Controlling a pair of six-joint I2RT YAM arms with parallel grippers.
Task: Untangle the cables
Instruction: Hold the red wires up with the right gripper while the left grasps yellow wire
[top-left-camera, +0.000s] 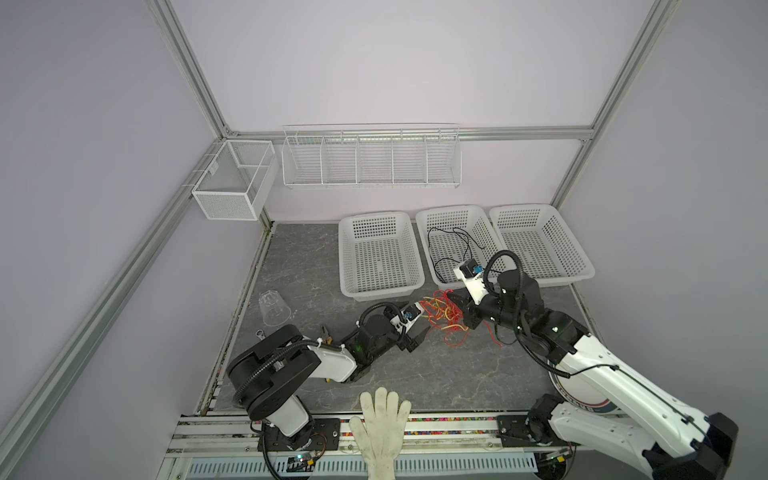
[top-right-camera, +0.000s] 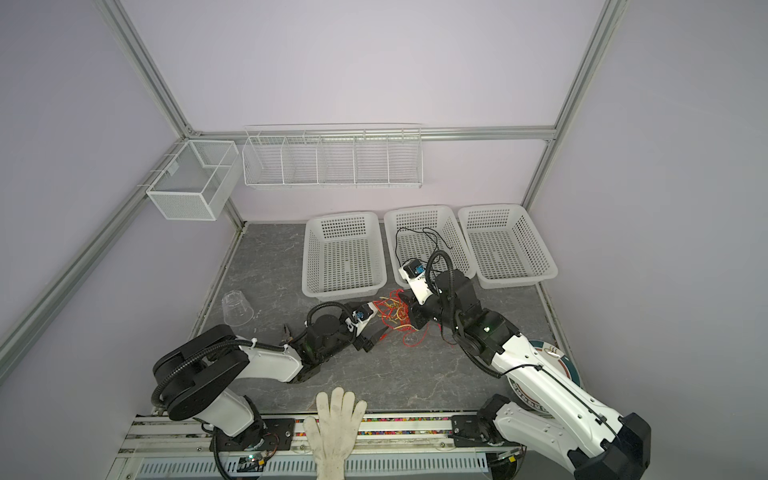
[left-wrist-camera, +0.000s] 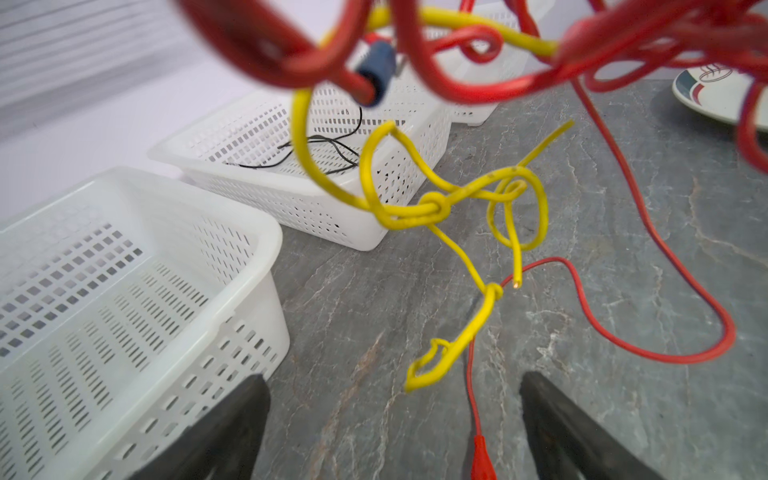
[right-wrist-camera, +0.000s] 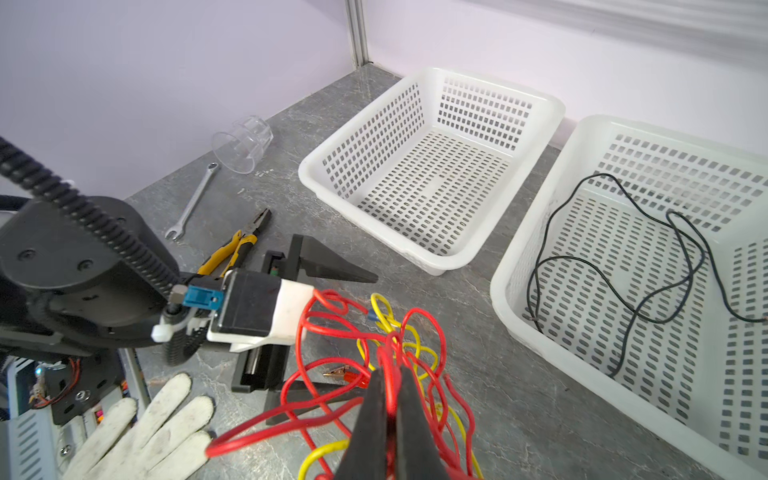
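I should next use my left gripper to grab the dangling knotted end of the yellow cable and leave out the parts of the red cable, so I can untangle the cables.
A knotted tangle of the red cable and the yellow cable hangs just above the table in front of the baskets, also in a top view. My right gripper is shut on red cable strands and holds the bundle up. The yellow cable dangles with several knots. My left gripper is open just left of the tangle; a thin red lead with a clip lies between its fingers, untouched. The black cable lies loose in the middle basket.
Three white baskets stand at the back: left, middle, and right. A clear cup, a wrench and yellow-handled pliers lie at the left. A white glove rests at the front edge. A plate sits under the right arm.
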